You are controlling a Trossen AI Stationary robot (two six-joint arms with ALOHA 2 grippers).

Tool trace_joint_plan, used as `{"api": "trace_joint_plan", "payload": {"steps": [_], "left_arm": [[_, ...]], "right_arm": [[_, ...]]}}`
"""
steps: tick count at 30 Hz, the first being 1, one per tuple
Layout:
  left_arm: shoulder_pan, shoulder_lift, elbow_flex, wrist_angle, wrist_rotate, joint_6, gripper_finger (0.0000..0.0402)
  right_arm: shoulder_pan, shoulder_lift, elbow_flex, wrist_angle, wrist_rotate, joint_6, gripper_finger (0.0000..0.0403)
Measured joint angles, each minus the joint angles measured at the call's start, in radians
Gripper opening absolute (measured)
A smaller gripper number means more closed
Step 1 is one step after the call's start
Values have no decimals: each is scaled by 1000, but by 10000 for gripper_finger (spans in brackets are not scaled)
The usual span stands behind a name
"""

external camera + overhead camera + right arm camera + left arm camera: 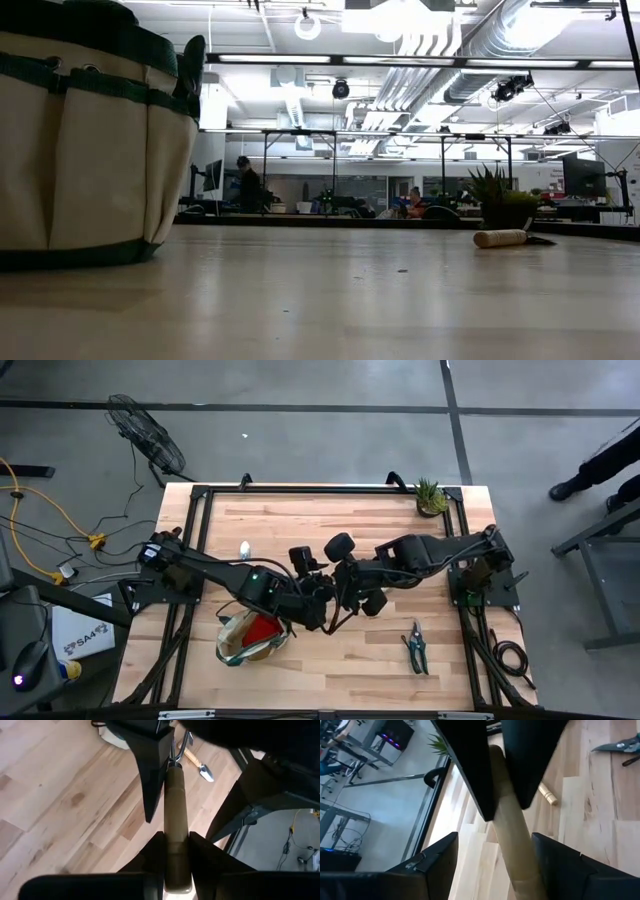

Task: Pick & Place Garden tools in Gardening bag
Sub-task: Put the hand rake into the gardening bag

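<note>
My left gripper grabs the claw rake by its wooden handle (514,832) next, to get the rake into the gardening bag.
Above the middle of the table my right gripper (176,842) is shut on a wooden-handled claw rake (174,795); its metal shank (181,742) points away from the fingers. My left gripper (495,855) is open, one finger on each side of the same handle. The two grippers meet (335,598) just right of the beige gardening bag (248,638), which stands on the table with a red cloth (262,628) inside. A trowel (199,766) and green-handled pruners (417,648) lie flat on the table. My right gripper pinches the rake's wooden handle near its butt end (175,827) between its two fingers. The handle runs on past the fingertips in line with the fingers. The rake is lifted clear of the table. My left gripper's fingers (547,865) flank the handle; whether they touch it I cannot tell.
A small potted plant (430,497) stands at the far right corner. The bag's wall (90,140) fills the left of the low view, where a wooden-handled tool (500,238) lies farther off. A black frame rims the table (330,520).
</note>
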Motion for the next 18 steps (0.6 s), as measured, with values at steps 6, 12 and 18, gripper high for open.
{"api": "trace_joint_plan", "payload": {"steps": [6,12,18], "left_arm": [[0,0,0,25,-14,-2,242],[1,0,0,26,-25,-4,212],[1,0,0,32,-18,-13,126]], "right_arm": [[-20,-1,0,4,-12,34,54],[-31,0,0,7,-7,45,54],[-35,2,0,9,5,47,54]]}}
